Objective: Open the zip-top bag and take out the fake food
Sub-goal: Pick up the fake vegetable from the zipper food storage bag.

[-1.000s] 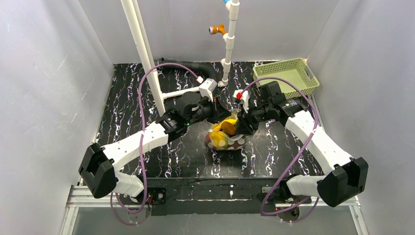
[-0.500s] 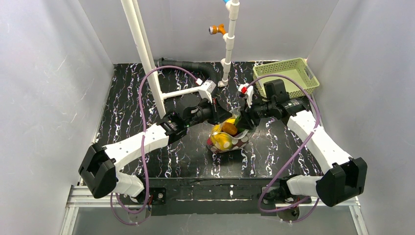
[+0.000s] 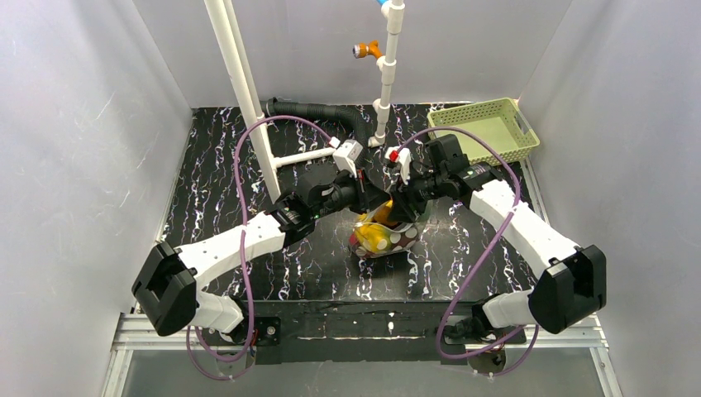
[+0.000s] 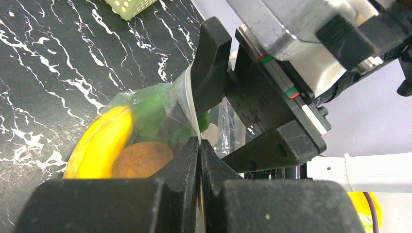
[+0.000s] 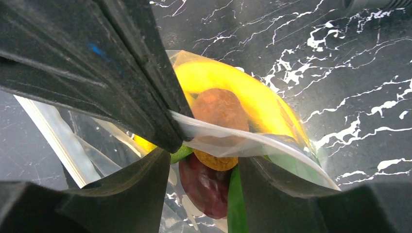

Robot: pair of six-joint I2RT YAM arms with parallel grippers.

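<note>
Next, my right gripper grabs the orange-brown piece (image 5: 219, 109) across its end that shows at the bag's opening (image 5: 215, 160) and takes it out of the bag.
The clear dotted zip-top bag (image 3: 387, 237) sits on the black marbled table, mouth up, between both grippers. Through it show the fake food: a yellow banana (image 5: 243, 80), an orange-brown piece (image 5: 219, 109), a dark red apple (image 5: 206, 187) and green pieces (image 4: 153, 114). My left gripper (image 4: 199, 143) is shut on the bag's top rim (image 5: 233, 137); in the top view its fingers are at the middle of the bag's back edge. My right gripper (image 5: 204, 158) is open at the bag's mouth, its fingers (image 4: 211, 63) spread over the food inside the rim strip; in the top view it (image 3: 400, 207) is right of the left one.
A green basket (image 3: 475, 107) stands at the back right corner. A slanted white pipe (image 3: 244, 91) and a white post (image 3: 387, 74) rise behind the arms, with a black hose (image 3: 318, 110) along the back. Grey walls close in on three sides.
My right arm has swung left and brought its gripper in over the bag's mouth, close to the left gripper. The left gripper has kept its hold and moved slightly down.
</note>
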